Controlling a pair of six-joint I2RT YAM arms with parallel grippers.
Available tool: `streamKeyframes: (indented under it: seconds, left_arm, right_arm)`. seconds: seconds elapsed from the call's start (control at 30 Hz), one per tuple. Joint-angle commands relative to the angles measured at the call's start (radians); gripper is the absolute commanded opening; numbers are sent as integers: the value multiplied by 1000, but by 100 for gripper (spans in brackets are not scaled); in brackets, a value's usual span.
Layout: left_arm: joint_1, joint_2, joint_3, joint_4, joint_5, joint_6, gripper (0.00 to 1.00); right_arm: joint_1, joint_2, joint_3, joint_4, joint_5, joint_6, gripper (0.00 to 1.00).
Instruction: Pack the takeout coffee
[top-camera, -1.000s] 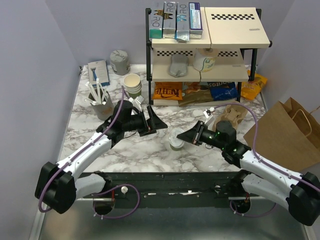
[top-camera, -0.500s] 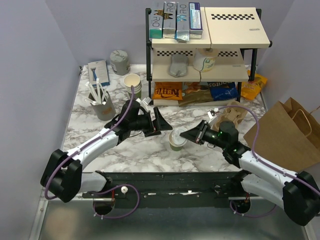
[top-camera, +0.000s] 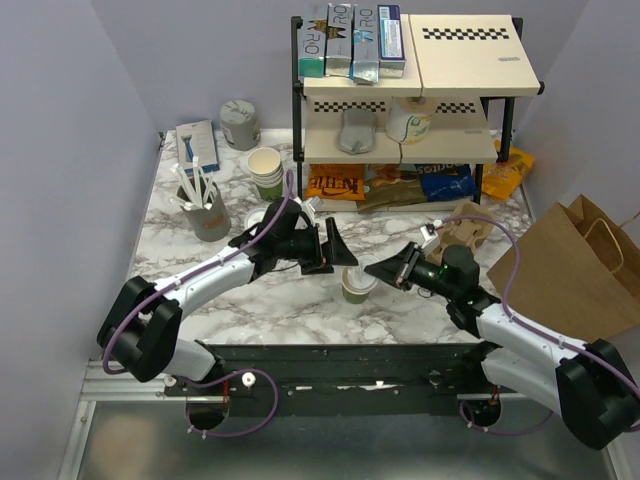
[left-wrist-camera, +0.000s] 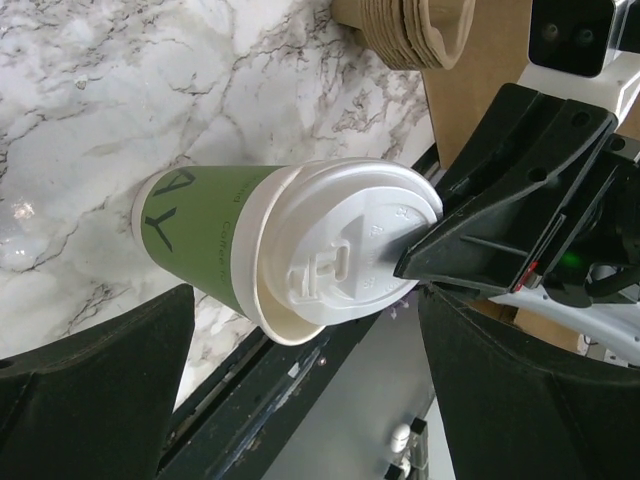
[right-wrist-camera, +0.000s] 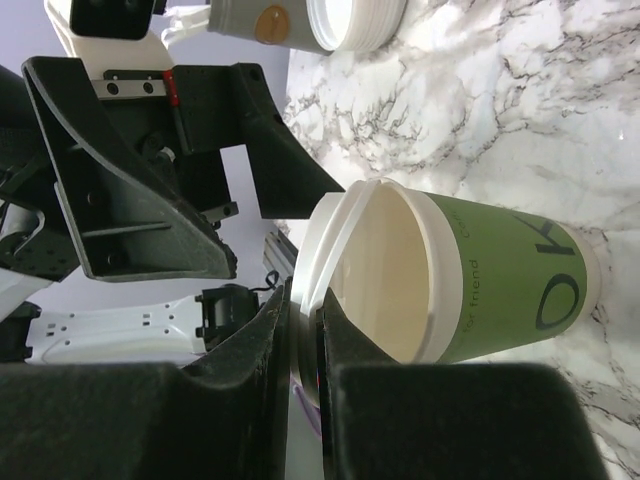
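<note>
The lid lies tilted over the cup's opening and leans on the cup's rim, so it is time for my right gripper to open now.
The takeout coffee cup (top-camera: 356, 288), cream above a green band, stands on the marble near the front middle. Its white lid (right-wrist-camera: 322, 250) sits tilted over the mouth, and the cream inside shows under it in the right wrist view. My right gripper (right-wrist-camera: 305, 340) is shut on the lid's edge, reaching in from the right (top-camera: 388, 270). My left gripper (top-camera: 330, 252) is open just left of the cup, its wide dark fingers (left-wrist-camera: 90, 390) apart from it. From the left wrist, the cup (left-wrist-camera: 200, 235) and lid (left-wrist-camera: 350, 250) lie ahead of the jaws.
A stack of lidless cups (top-camera: 265, 170) and a grey cup of white sticks (top-camera: 205, 207) stand at the back left. The shelf rack (top-camera: 400, 110) fills the back. Cardboard carriers (top-camera: 465, 235) and a brown paper bag (top-camera: 570, 270) are on the right.
My left gripper has swung right and closed in on the cup, staying open. The right gripper has kept the lid over the cup with little movement.
</note>
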Motion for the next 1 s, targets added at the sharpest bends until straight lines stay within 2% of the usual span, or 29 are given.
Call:
streamKeyframes:
  seconds: [0.0,0.17,0.4,0.57,0.97]
  left_arm:
    - [-26,28,62,-69,-68,58,99]
    - [-37,28,76,-132,-127,82,99]
    - [-43,21,91,-226,-200,130,99]
    - [-46,11,83,-232,-195,142,99]
    - [-50,14,83,-189,-144,125,99]
  right_arm:
    - [-20,9,-17,40,-43,5,22]
    - [-21,-6,0,14,-33,-23,27]
    - [-21,-57,47,-112,-1,-90,38]
    - [-21,-77,90,-253,31,-155,47]
    - [-21,-104,165,-440,117,-251,48]
